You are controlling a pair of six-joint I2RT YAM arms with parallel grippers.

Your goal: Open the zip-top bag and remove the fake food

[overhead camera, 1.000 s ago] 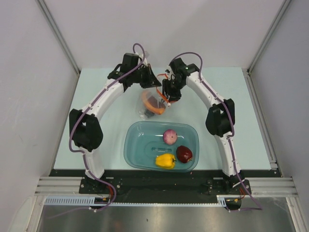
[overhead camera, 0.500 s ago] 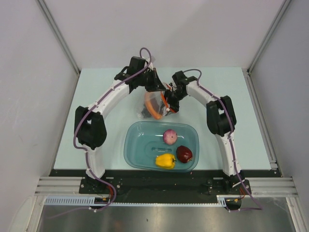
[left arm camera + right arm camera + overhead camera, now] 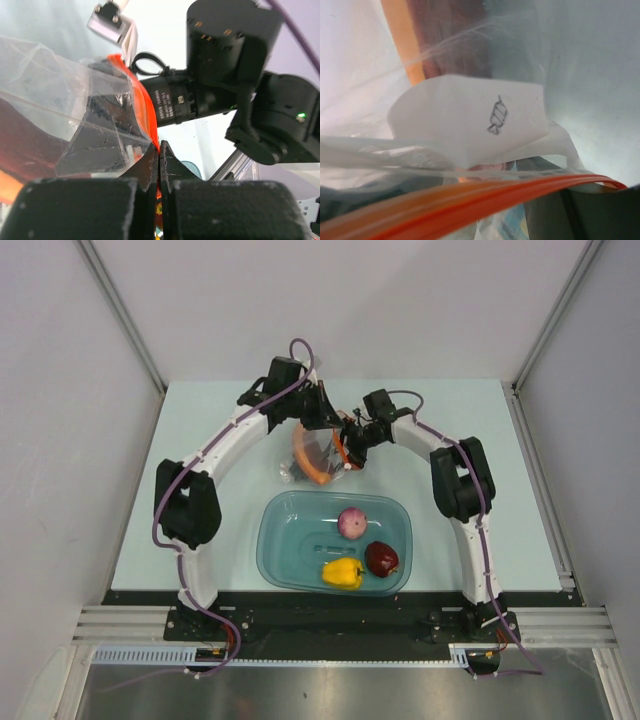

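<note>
My right gripper grabs the slice's maroon end nearest the bag's opening [image 3: 454, 64] next, to draw the orange-and-maroon slice [image 3: 435, 40] out lengthwise.
The zip-top bag [image 3: 312, 458] hangs behind the tub, its orange-red strip curved open. My left gripper [image 3: 318, 428] is shut on that strip [image 3: 146, 107], with the jaws pressed together in the left wrist view [image 3: 159, 150]. My right gripper [image 3: 346, 446] points left at the bag's mouth. In the right wrist view the strip [image 3: 470, 205] runs across in front of it, one dark finger [image 3: 580, 215] stands off to the right, and the jaws look apart. Inside the bag are the orange-and-maroon slice [image 3: 435, 40], a white paper label [image 3: 470, 115] and the dark berry cluster [image 3: 291, 476].
The teal tub [image 3: 285, 510] sits in front of the bag. It holds the pink-purple onion [image 3: 352, 523], the dark red apple [image 3: 381, 559] and the yellow bell pepper [image 3: 343, 573]. The right arm's wrist [image 3: 200, 100] is close to my left gripper.
My left gripper has carried the bag a little right and nearer. My right gripper has dropped and swung left against the bag's mouth.
</note>
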